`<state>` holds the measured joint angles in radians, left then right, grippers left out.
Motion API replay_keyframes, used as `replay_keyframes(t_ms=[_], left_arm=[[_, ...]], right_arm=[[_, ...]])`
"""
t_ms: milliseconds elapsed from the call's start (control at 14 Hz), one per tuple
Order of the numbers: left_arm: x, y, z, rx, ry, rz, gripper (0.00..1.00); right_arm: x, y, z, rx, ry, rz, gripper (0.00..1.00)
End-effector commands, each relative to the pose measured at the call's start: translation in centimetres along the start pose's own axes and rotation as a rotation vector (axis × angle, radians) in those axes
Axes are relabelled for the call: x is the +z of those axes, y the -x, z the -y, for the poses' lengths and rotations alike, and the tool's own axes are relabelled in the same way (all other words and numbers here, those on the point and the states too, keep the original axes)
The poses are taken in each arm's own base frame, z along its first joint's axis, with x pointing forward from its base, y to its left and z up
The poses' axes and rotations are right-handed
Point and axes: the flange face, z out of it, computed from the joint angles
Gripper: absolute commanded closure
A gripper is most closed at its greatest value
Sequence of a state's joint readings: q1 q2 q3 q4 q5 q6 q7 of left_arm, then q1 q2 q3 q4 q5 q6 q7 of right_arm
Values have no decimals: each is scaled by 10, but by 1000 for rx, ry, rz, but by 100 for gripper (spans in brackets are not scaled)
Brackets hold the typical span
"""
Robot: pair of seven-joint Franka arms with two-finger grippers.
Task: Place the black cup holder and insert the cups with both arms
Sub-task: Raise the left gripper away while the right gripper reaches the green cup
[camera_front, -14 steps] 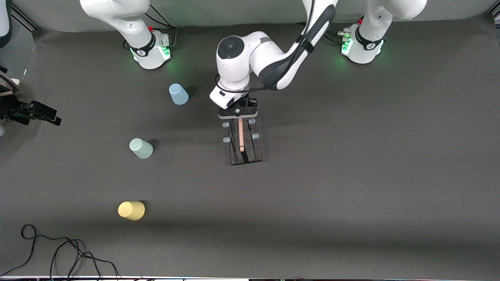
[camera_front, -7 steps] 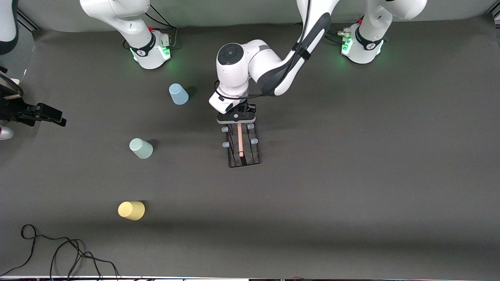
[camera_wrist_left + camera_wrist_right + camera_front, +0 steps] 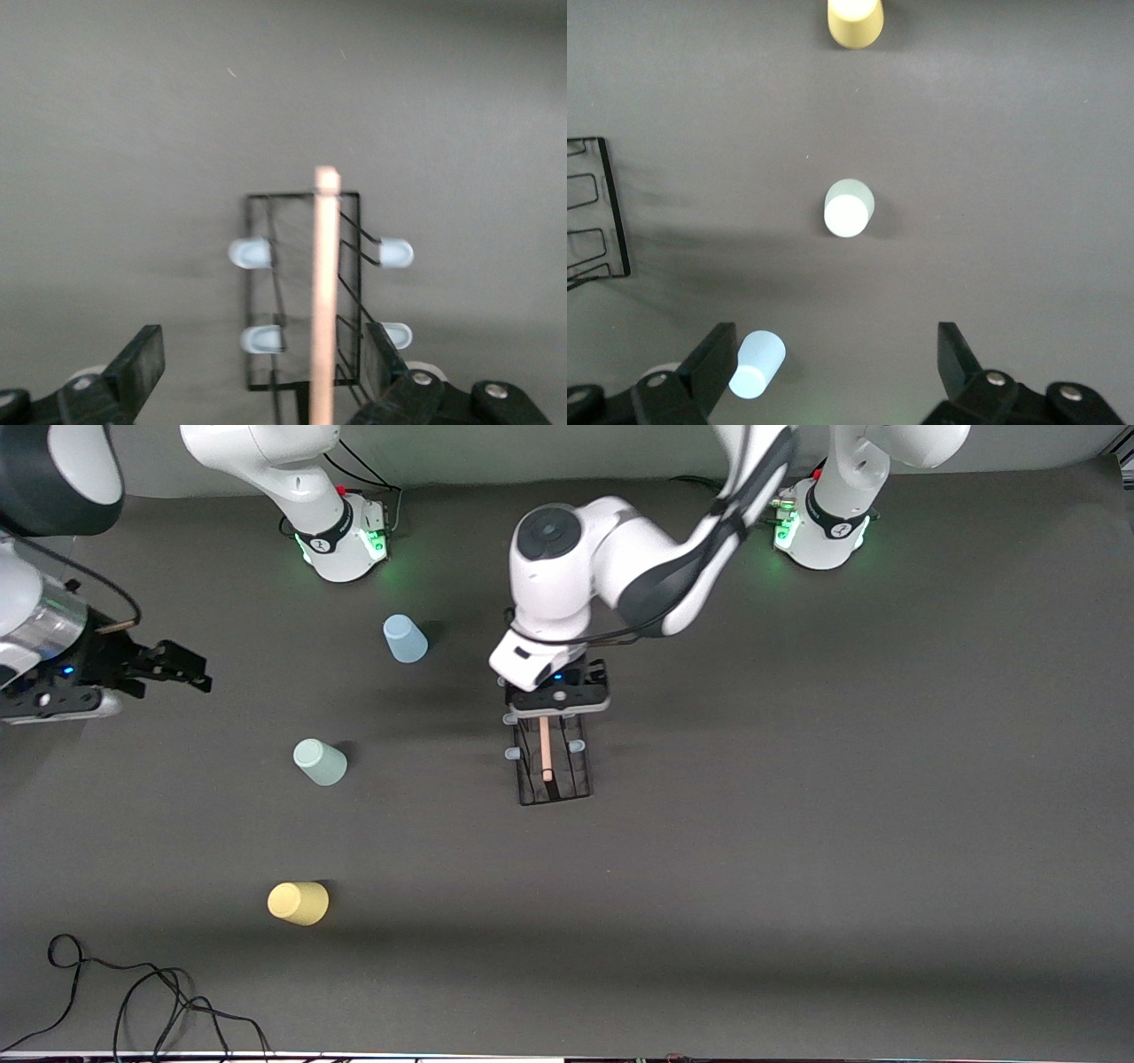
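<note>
I will set the mint cup on the black cup holder [image 3: 551, 766], so next I will grab the cup by its closed base end [image 3: 310, 754] with my right gripper.
The black cup holder [image 3: 551, 766] rests on the table's middle, its wooden handle [image 3: 324, 292] pointing toward the front camera. My left gripper [image 3: 556, 700] hangs over the holder's end nearest the bases. It is open [image 3: 261, 341], and the handle runs between the fingers [image 3: 142, 363] without touching them. A light blue cup [image 3: 405, 638], a mint cup [image 3: 320, 762] and a yellow cup [image 3: 299, 903] stand apart toward the right arm's end. My right gripper [image 3: 190, 670] is open [image 3: 835, 341] in the air at that end. Its view shows the blue cup [image 3: 756, 364], mint cup [image 3: 848, 208], yellow cup [image 3: 854, 19] and holder [image 3: 602, 212].
A black cable [image 3: 133, 992] lies coiled at the table's near corner at the right arm's end. The two lit arm bases [image 3: 341, 540] [image 3: 819, 527] stand along the edge farthest from the front camera.
My left gripper has opened, let go of the wooden handle and risen; the holder now rests on the table. My right gripper has moved in from the table's end toward the cups.
</note>
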<state>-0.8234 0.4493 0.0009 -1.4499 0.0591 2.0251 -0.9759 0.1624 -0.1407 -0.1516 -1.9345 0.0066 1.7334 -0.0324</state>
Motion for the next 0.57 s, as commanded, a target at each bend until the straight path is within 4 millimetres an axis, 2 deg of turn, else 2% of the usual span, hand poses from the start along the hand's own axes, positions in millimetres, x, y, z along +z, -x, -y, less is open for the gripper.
replay_keyframes(t_ms=[0,143,287,358,502], left_arm=[[-72,-37,63,34,-11,32,0],[-104,-77,132,66,-60,68,0],[-113,-112,205,126,-108,139,0],[-117,-122,236,142,-122,165,0],[-131,-143,322,162,-115,172,0]], right_arm=[[19,26,7,-16,-20,-31,0],[44,28,7,-18,-19,-45,0],[88,24,7,-17,-13,-68,0],[115,22,7,-17,-7,-76,0],[162,13,9,-20,6,-94,0]])
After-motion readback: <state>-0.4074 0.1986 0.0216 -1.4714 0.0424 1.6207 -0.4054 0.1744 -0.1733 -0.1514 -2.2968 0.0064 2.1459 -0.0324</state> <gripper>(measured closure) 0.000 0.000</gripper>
